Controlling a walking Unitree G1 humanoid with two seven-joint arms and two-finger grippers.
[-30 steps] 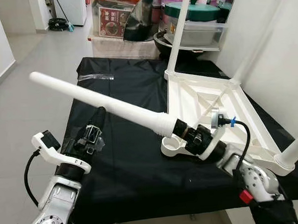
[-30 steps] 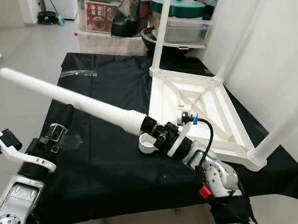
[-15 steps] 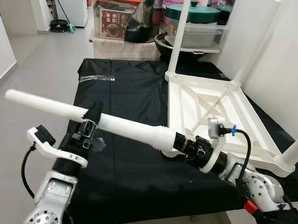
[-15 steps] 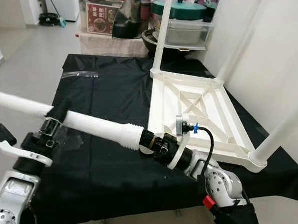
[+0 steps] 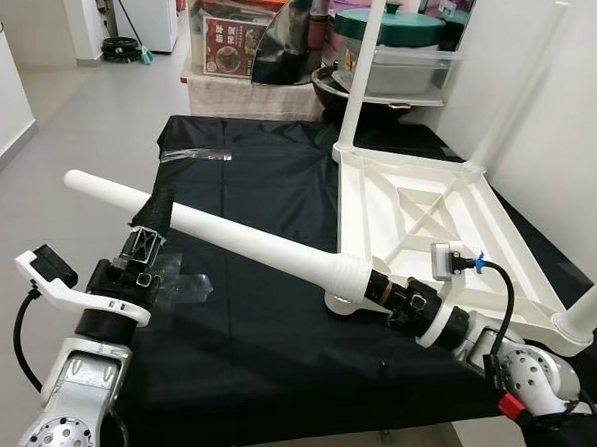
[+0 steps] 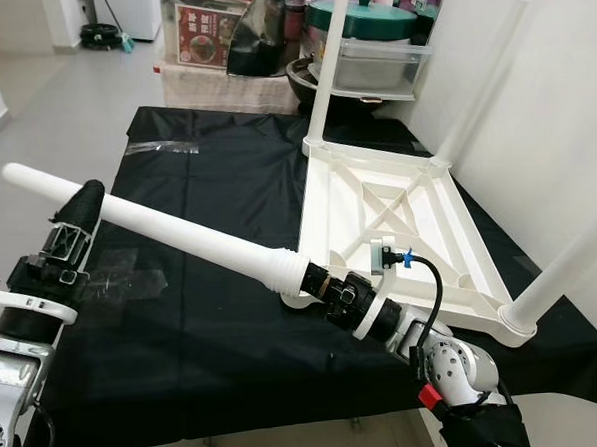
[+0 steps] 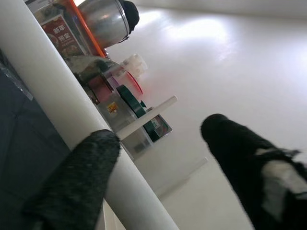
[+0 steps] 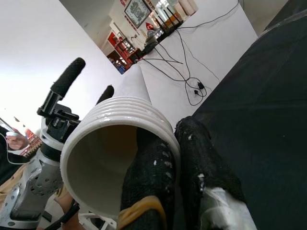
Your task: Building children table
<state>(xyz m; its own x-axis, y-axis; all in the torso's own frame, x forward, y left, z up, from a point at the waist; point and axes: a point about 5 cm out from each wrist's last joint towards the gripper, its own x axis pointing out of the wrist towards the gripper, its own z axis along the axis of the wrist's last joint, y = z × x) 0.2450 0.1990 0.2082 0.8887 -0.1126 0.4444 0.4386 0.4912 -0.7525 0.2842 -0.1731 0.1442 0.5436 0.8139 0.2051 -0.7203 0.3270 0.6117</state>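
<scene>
The long white table leg juts far out from its pinched ribbed end, so my left gripper will grab it next by its smooth middle body.
A long white table leg slants over the black-covered table. My right gripper is shut on the rim of its ribbed thick end, one finger inside the tube and one outside. That end hangs just above the free corner socket of the upturned white tabletop. Three legs stand upright in the other corners. My left gripper is open near the leg's thin end, with the leg lying against one finger.
Storage boxes, a green-lidded pot and bags crowd the far end of the table. A white wall runs close on the right. Tiled floor lies open to the left. Clear tape sticks to the cloth near my left arm.
The leg swung down onto my left gripper, and its thin end has since risen again. My right gripper carried the thick end toward the free corner socket.
</scene>
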